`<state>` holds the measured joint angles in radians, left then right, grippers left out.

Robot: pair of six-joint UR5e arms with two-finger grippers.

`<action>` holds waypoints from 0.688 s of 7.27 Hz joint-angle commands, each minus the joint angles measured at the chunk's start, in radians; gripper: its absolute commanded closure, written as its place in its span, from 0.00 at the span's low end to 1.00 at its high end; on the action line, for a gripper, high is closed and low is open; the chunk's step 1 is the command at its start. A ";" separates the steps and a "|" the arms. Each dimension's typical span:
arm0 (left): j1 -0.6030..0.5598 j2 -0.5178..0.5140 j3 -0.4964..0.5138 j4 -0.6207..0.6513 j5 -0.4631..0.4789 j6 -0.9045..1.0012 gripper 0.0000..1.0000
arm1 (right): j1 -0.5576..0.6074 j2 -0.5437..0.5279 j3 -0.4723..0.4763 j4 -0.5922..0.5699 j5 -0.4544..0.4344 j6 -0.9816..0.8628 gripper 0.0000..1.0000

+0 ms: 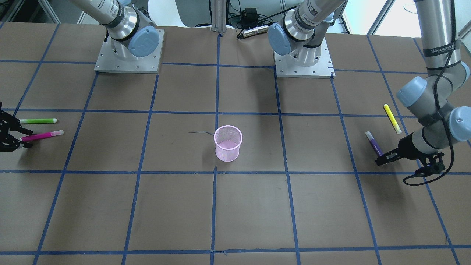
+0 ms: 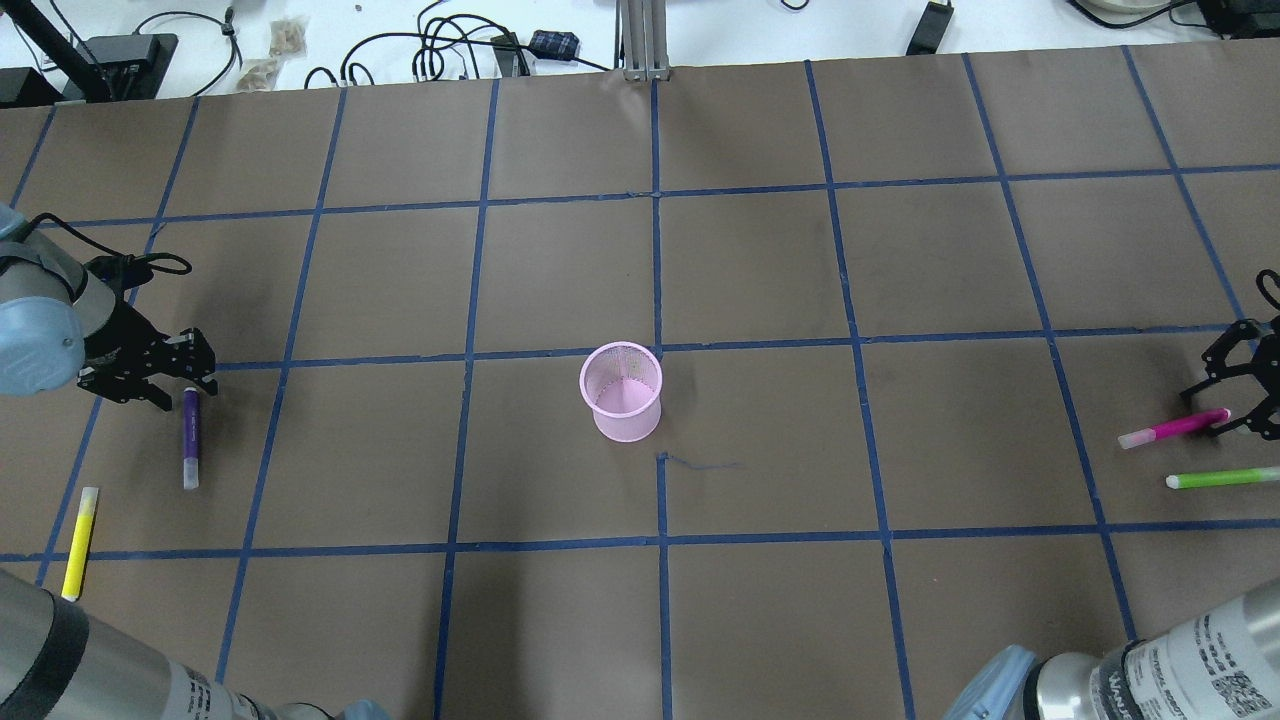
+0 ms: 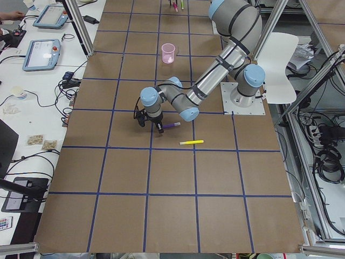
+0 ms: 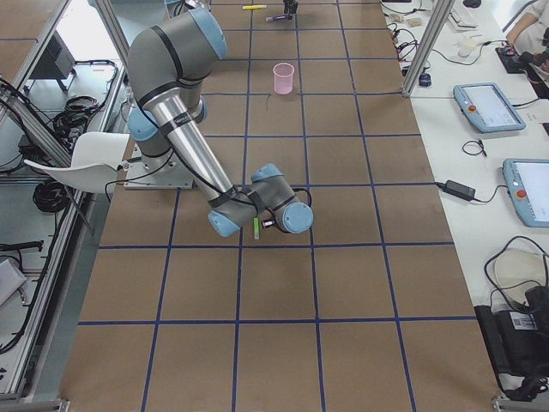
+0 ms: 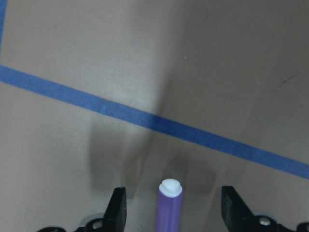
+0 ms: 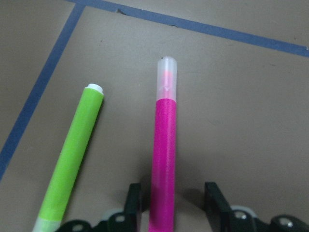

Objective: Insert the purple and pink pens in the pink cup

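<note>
The pink pen's clear cap (image 1: 57, 133) should stay free to go into the cup first, so my right gripper will next grab the pink pen by its uncapped body end (image 1: 28, 138).
The pink mesh cup (image 2: 622, 392) stands upright mid-table, also in the front view (image 1: 228, 143). The purple pen (image 2: 190, 437) lies flat on the robot's left side. My left gripper (image 2: 185, 392) is open, low over the pen's far end. In the left wrist view the pen (image 5: 170, 208) lies between the two spread fingers (image 5: 118, 209). The pink pen (image 2: 1175, 428) lies flat on the right side. My right gripper (image 2: 1207, 416) is open and straddles its end. In the right wrist view the pen (image 6: 163, 159) runs between the fingers (image 6: 212, 198).
A green pen (image 2: 1222, 478) lies right beside the pink pen, nearer the robot, also in the right wrist view (image 6: 72, 164). A yellow pen (image 2: 80, 542) lies near the purple one, nearer the robot. Blue tape lines grid the brown table.
</note>
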<state>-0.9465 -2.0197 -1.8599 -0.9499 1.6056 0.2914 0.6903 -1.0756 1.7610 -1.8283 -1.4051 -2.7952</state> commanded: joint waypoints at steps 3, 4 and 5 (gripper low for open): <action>0.000 -0.001 0.002 -0.012 -0.004 0.003 1.00 | 0.000 -0.012 -0.001 -0.011 0.003 -0.012 0.89; 0.000 0.013 0.004 -0.012 -0.003 0.003 1.00 | 0.001 -0.015 -0.006 -0.009 0.020 0.000 0.92; -0.012 0.036 0.025 -0.018 -0.001 0.002 1.00 | 0.006 -0.026 -0.026 -0.008 0.044 0.044 0.95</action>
<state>-0.9492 -2.0057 -1.8515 -0.9626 1.6031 0.2943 0.6924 -1.0910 1.7519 -1.8379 -1.3853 -2.7896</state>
